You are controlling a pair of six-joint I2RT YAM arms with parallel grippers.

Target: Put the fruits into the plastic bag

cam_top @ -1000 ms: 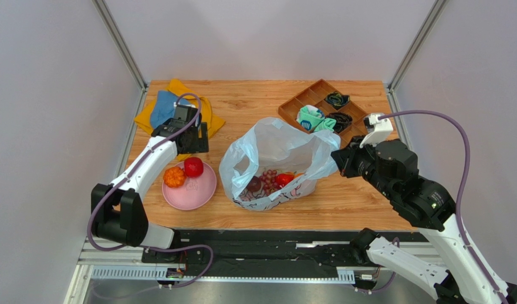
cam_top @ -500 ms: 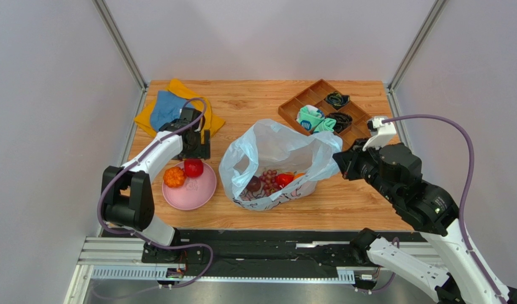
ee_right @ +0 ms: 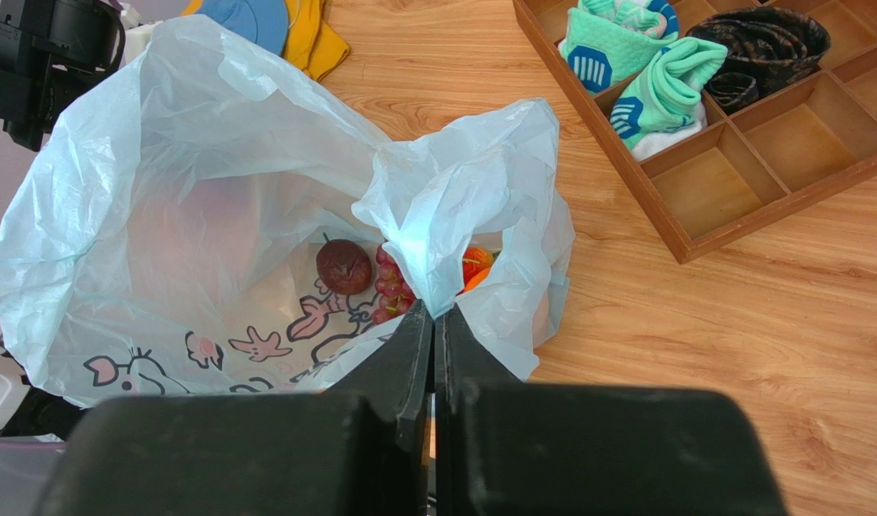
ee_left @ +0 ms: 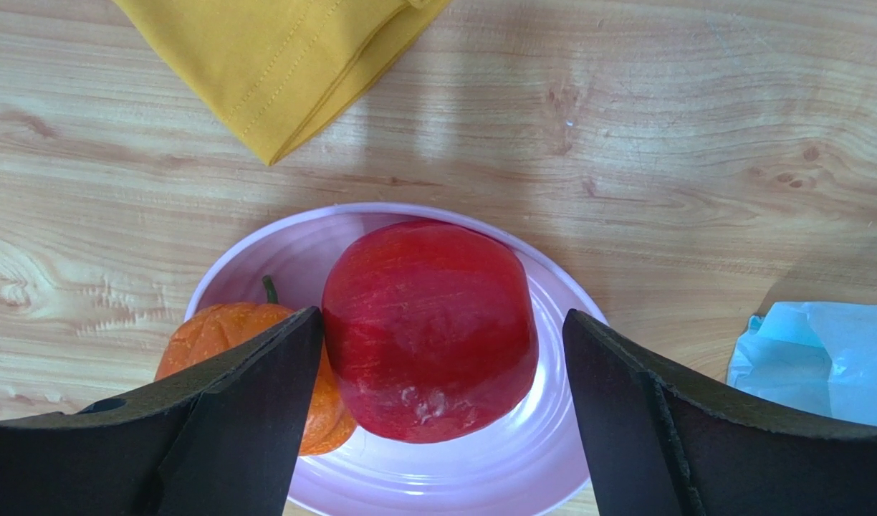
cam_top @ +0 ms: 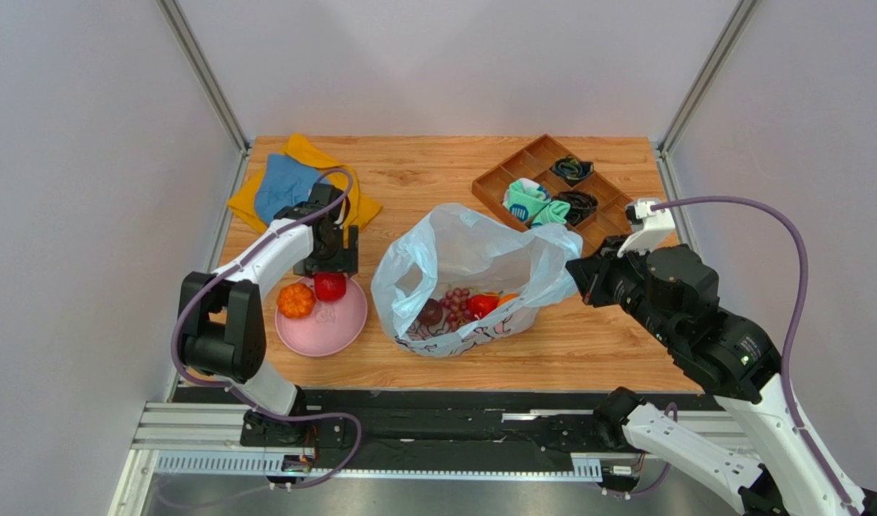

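Note:
Both gripper fingers reach down to the red apple's widest part, pink plate beside one finger, so it is time for my left gripper to close on the apple.
A red apple [cam_top: 328,286] and a small pumpkin [cam_top: 295,300] lie on the pink plate [cam_top: 330,329]. My left gripper [ee_left: 441,323] hangs open just above the plate, one finger on each side of the apple [ee_left: 430,328]; the pumpkin [ee_left: 222,333] is partly hidden behind the left finger. The pale blue plastic bag [cam_top: 464,253] lies open mid-table. My right gripper [ee_right: 433,314] is shut on a pinch of its right rim and holds it up. Inside the bag [ee_right: 195,194] are a dark plum [ee_right: 344,266], grapes [ee_right: 389,285] and a red-orange fruit [ee_right: 475,263].
A wooden divided tray [cam_top: 507,161] with rolled socks stands at the back right. A blue cloth on a yellow cloth [cam_top: 287,183] lies at the back left, just behind the left gripper. The plate sits close to the bag's left side.
My left gripper has moved nearer and down over the plate, so its open fingers now straddle the red apple. The right gripper has shifted slightly, still holding the bag's rim.

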